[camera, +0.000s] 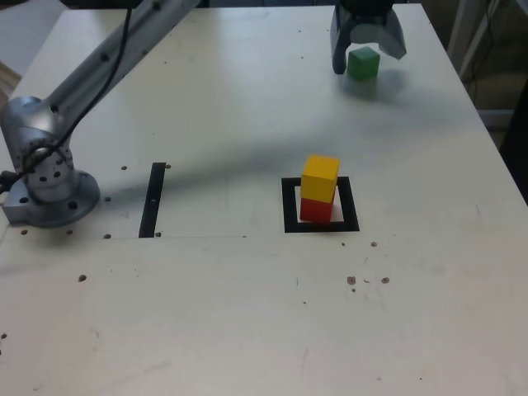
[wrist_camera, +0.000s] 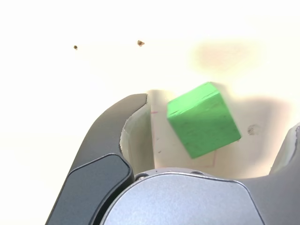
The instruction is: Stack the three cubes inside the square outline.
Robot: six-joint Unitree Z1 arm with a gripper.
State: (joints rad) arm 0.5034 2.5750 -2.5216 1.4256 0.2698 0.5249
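Observation:
The gripper grabs the green cube (camera: 363,63) by its two flat facing sides next, since the cube sits turned with its corners toward the gripper's fingers.
The yellow cube (camera: 320,177) sits on the red cube (camera: 316,209), and this stack stands inside the black square outline (camera: 289,206) near the table's middle. The green cube (camera: 363,63) lies at the far side of the table, towards the exterior view's right. My gripper (camera: 369,56) hangs over it, open, with one finger on each side. In the wrist view the green cube (wrist_camera: 203,119) is turned at an angle between the fingers (wrist_camera: 136,105), with a gap on both sides; the gripper (wrist_camera: 218,115) does not touch it.
A thin black strip (camera: 153,200) lies on the table at the exterior view's left, next to the arm's base (camera: 49,186). The arm's link (camera: 124,45) reaches across the far left. The table's right edge (camera: 495,140) runs close to the green cube.

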